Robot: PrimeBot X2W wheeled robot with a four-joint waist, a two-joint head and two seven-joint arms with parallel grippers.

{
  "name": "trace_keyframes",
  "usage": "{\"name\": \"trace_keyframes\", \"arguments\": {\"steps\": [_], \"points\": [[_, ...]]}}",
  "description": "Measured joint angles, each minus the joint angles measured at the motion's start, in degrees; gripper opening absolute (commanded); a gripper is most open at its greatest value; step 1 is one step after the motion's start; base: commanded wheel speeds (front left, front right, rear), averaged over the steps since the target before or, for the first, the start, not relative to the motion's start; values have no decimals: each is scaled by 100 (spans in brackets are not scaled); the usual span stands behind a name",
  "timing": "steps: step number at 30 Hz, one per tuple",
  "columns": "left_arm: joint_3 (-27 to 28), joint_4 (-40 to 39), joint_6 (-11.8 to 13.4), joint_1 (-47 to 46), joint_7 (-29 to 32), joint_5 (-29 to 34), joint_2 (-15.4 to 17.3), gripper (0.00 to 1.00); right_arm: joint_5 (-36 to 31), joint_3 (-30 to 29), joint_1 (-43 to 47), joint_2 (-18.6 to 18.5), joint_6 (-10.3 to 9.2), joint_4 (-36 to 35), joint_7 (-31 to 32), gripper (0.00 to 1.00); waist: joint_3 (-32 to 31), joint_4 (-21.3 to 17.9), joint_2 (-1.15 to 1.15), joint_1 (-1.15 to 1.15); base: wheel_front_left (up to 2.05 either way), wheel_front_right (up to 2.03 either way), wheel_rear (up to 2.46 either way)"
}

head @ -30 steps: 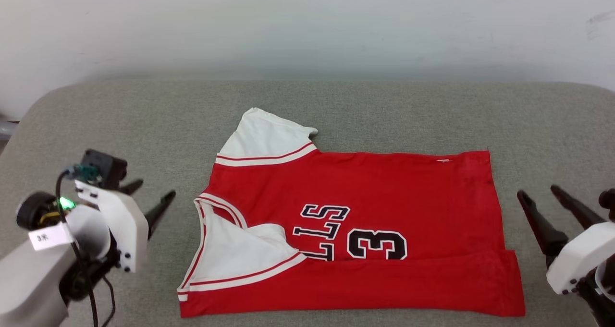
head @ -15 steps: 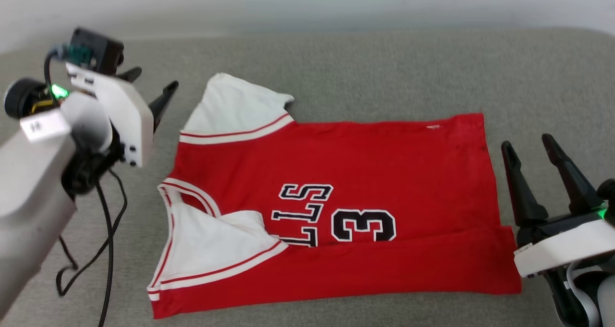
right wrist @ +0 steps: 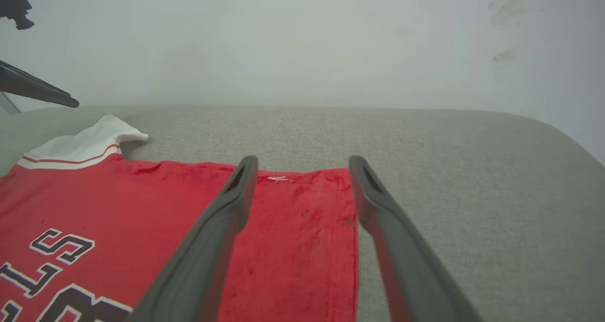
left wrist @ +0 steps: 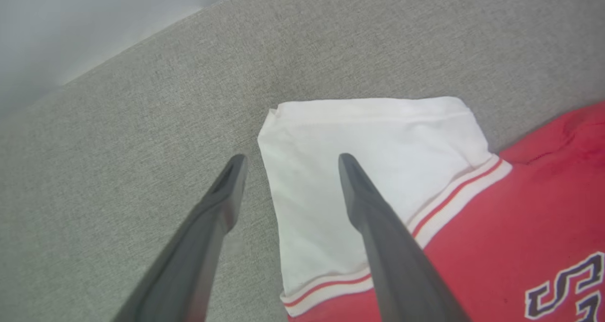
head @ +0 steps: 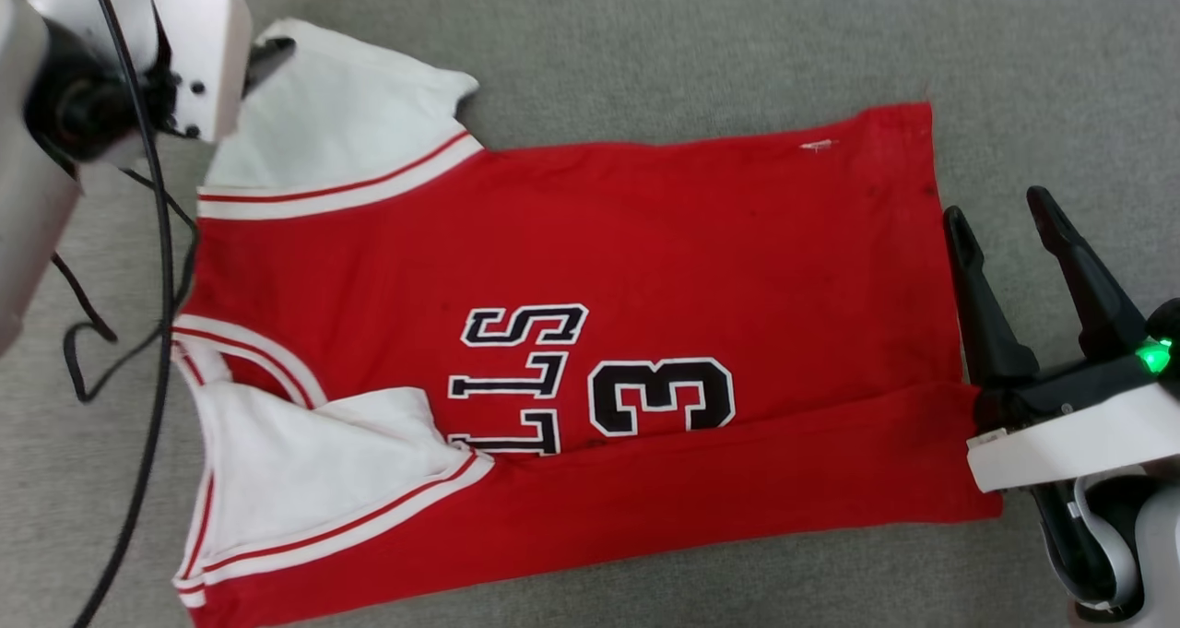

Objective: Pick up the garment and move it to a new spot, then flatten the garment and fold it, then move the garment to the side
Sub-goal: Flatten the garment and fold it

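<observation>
I need to pinch the outer corner of the jersey's far white sleeve with my left gripper. The edge of that sleeve is free, while the rest lies flat.
The garment [head: 645,241], a red jersey with white sleeves, lies flat on the grey cushion [head: 645,38], collar to the left. Its near edge is folded up over part of the black print. My left gripper [head: 263,45] hovers at the far white sleeve [left wrist: 368,137]. In the left wrist view it [left wrist: 291,159] is open, straddling the sleeve's outer corner, with nothing gripped. My right gripper [head: 1000,213] stands open at the garment's right hem. In the right wrist view it [right wrist: 303,160] points along the hem's far corner [right wrist: 307,204], with one finger over red cloth.
A black cable [head: 157,268] hangs from my left arm over the cushion beside the collar. A pale wall [right wrist: 283,38] rises behind the cushion. The cushion's rounded right end [right wrist: 557,137] lies beyond the hem, and bare grey fabric surrounds the garment.
The head camera has tipped down and closer. My left gripper has travelled out to the far sleeve. My right gripper has come in to the hem. Both stay open, and the garment lies as before.
</observation>
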Motion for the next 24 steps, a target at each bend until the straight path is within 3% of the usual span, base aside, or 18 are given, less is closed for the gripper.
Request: {"name": "trace_keyframes", "arguments": {"steps": [13, 14, 15, 16, 24], "points": [[-347, 433, -52, -646, 656, 156, 57, 100, 3, 53, -312, -1, 0, 35, -152, 100, 860, -280, 0, 0, 0, 0, 0], [-352, 438, -58, -646, 666, 119, 57, 94, 3, 57, -313, -1, 0, 36, -152, 100, 874, -286, 0, -1, 0, 0, 0], [-363, 434, -58, -646, 664, 101, 59, 19, 3, 55, -315, 0, 0, 34, -156, 100, 881, -286, 0, -1, 0, 0, 0], [-382, 434, -63, -639, 654, 91, 60, 0, 3, 52, -333, 1, 0, 35, -157, 100, 880, -286, 0, -1, 0, 0, 0], [-695, 330, -82, -488, 172, 224, 51, 0, 0, -65, -523, -194, 0, 31, -32, 100, 634, -216, 0, 0, 0, 0, 0]]}}
